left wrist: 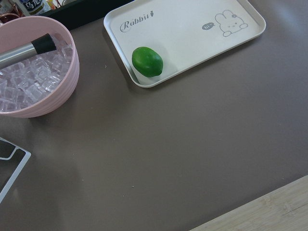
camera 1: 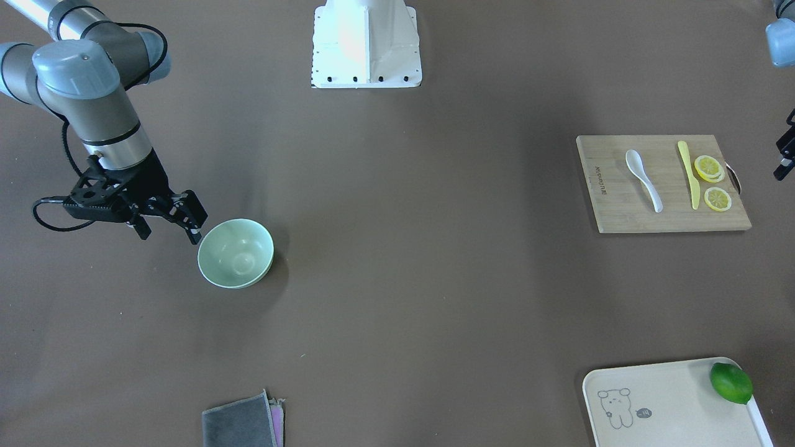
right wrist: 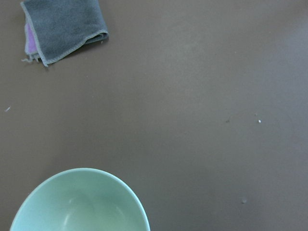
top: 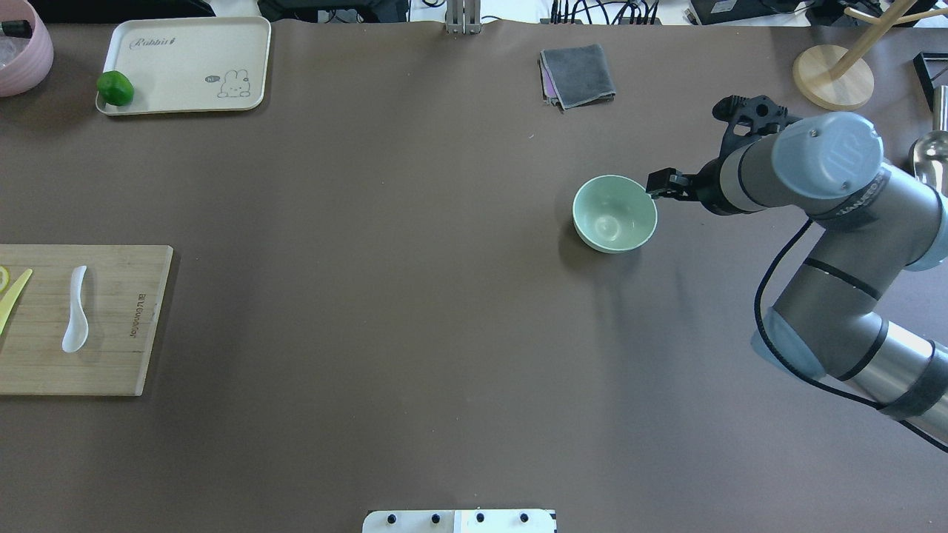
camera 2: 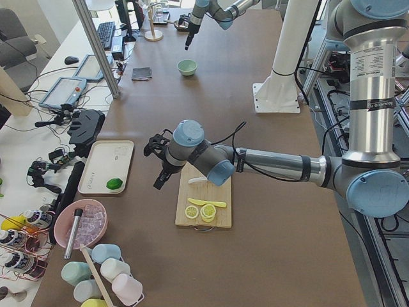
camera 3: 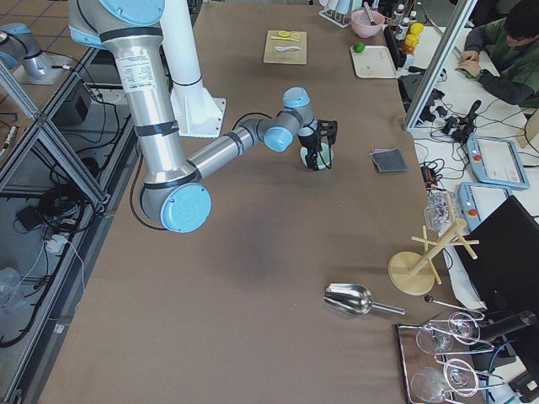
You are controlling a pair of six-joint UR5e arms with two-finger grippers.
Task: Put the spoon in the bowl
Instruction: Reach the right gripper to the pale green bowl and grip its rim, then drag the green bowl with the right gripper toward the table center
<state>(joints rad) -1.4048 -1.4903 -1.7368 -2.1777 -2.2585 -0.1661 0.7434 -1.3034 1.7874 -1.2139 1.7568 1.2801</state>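
The bowl needs to come within reach of the spoon (camera 1: 643,180), so my right gripper should next pick it up by its rim (camera 1: 210,231).
The white spoon (camera 1: 643,180) lies on a bamboo cutting board (camera 1: 621,214) and also shows in the overhead view (top: 76,311). The mint-green bowl (camera 1: 236,253) stands empty on the table at the other end; it also shows in the overhead view (top: 615,213) and the right wrist view (right wrist: 82,204). My right gripper (camera 1: 169,231) is open and empty, low beside the bowl's rim. My left gripper (camera 1: 784,155) hangs just past the board's outer end. It is open and empty.
A yellow knife (camera 1: 688,174) and lemon slices (camera 1: 708,167) share the board. A cream tray (camera 1: 671,403) holds a lime (camera 1: 731,383). A folded grey cloth (camera 1: 242,425) lies beyond the bowl. A pink bowl of ice (left wrist: 33,82) sits past the tray.
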